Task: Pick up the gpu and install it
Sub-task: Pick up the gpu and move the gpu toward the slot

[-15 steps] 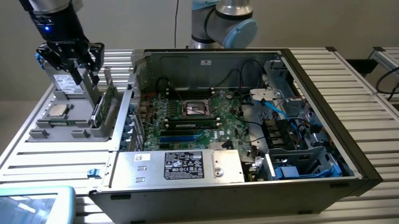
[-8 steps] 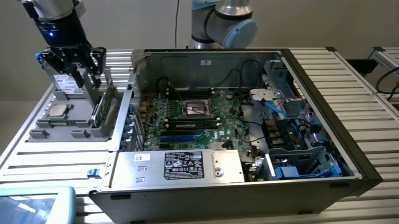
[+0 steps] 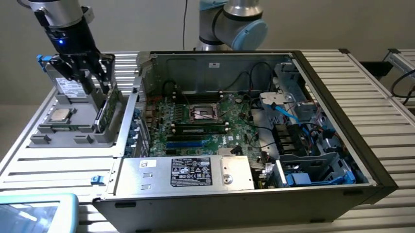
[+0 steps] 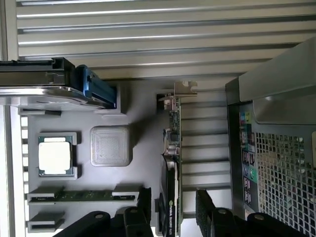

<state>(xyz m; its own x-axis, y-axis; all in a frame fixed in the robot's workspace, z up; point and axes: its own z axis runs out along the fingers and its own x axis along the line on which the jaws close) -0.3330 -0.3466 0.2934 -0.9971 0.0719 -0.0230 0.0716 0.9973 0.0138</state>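
Observation:
My fingers stop by the top edge of the upright GPU (image 4: pixel 171 163), so it is too early to close, as closing now would miss the GPU. My gripper lowers, then closes on the GPU.
The gpu (image 4: pixel 171 163) stands on its edge in a slot of the grey parts tray (image 4: pixel 143 123), green board and black cooler seen edge-on, its silver bracket at the far end. My gripper (image 4: pixel 174 211) is open, with one black finger on each side of the card's near end and a gap on both sides. In the exterior view the gripper (image 3: pixel 91 80) hangs over the tray (image 3: pixel 65 131) at the left, just above the upright gpu (image 3: pixel 110 107). The open computer case (image 3: pixel 337 145) with the green motherboard (image 3: pixel 194 121) lies to the exterior view's right of the tray.
The tray also holds a processor chip (image 4: pixel 55 155), a memory stick (image 4: pixel 81 196), a tall square grey post (image 4: pixel 110 145) and a drive with a blue clip (image 4: pixel 94 89). The case wall (image 4: pixel 276 148) stands close beside the gpu. A power supply (image 3: pixel 194 172) fills the case's front left part.

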